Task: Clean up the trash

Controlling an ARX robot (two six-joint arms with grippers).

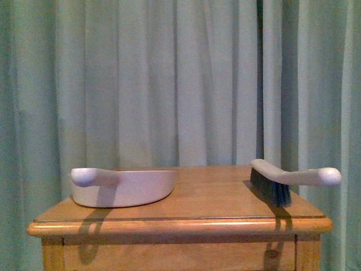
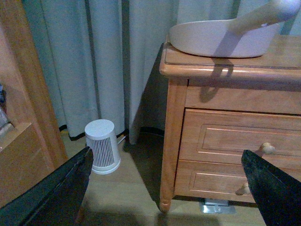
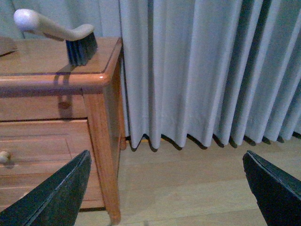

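My left gripper will pick up the dustpan (image 1: 127, 186) next by its handle (image 1: 93, 176). This is to clean up trash.
No trash shows in any view. A beige-pink dustpan (image 1: 127, 186) rests on the left of the wooden cabinet top (image 1: 208, 197), handle toward me; the left wrist view shows the dustpan (image 2: 221, 37) from slightly above. A hand brush (image 1: 287, 180) with dark bristles lies on the right side, and the brush (image 3: 61, 33) also appears in the right wrist view. My left gripper (image 2: 167, 181) is open in front of the cabinet's left side, well away from it. My right gripper (image 3: 167, 181) is open over the floor, right of the cabinet. Neither holds anything.
Pale green curtains (image 1: 180, 79) hang behind the cabinet. A small white cylindrical appliance (image 2: 102, 146) stands on the floor left of the cabinet. The cabinet has drawers with round knobs (image 2: 266, 149). More wooden furniture (image 2: 23, 108) stands at the far left.
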